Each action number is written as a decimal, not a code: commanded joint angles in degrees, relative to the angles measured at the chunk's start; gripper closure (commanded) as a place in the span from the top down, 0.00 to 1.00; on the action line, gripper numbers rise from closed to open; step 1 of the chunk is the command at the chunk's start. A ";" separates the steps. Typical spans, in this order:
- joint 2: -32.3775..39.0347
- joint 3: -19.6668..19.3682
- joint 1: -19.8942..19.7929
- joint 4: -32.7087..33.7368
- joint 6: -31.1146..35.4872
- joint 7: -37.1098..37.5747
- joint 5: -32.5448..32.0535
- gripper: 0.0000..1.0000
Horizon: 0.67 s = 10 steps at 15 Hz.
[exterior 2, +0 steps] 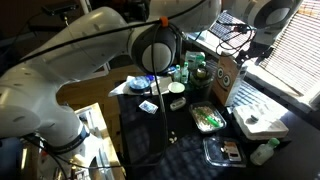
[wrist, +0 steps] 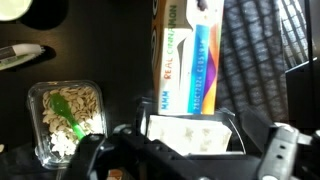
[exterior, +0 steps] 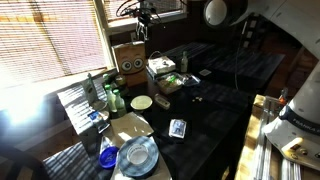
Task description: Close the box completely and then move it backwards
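Observation:
I can close my gripper on the box now: my fingers are on either side of its whitish top point(wrist: 188, 134), beside the upper edge of the box's printed side.
The box point(exterior: 128, 58) is tan-brown cardboard with two dark circles on its front. It stands upright at the back of the dark table and also shows in an exterior view point(exterior 2: 228, 78). My gripper point(exterior: 143, 27) hangs just above its top, and is partly hidden in an exterior view point(exterior 2: 260, 47). In the wrist view a printed orange-and-blue box face point(wrist: 185, 60) runs up from my gripper point(wrist: 188, 135). The jaws are spread wide, with a whitish surface between them. I cannot tell whether they touch it.
A low tray with white and green contents point(wrist: 68, 120) lies beside the box and shows in both exterior views point(exterior: 170, 80) point(exterior 2: 207, 118). Bottles point(exterior: 110, 95), a bowl point(exterior: 142, 102), a round blue object and a small card box point(exterior: 178, 128) fill the table's near side. Window blinds stand behind.

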 commanded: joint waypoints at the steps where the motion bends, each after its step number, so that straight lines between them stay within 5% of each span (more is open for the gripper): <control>1: 0.07 1.59 -0.57 0.16 0.65 -1.18 1.48 1.00; 3: 0.05 1.86 -0.54 0.15 0.64 -0.62 1.33 0.99; 6: 0.16 1.90 -0.39 0.13 0.58 -0.63 0.91 0.81; 10: 0.41 1.69 -0.32 0.20 0.90 -0.40 0.66 0.79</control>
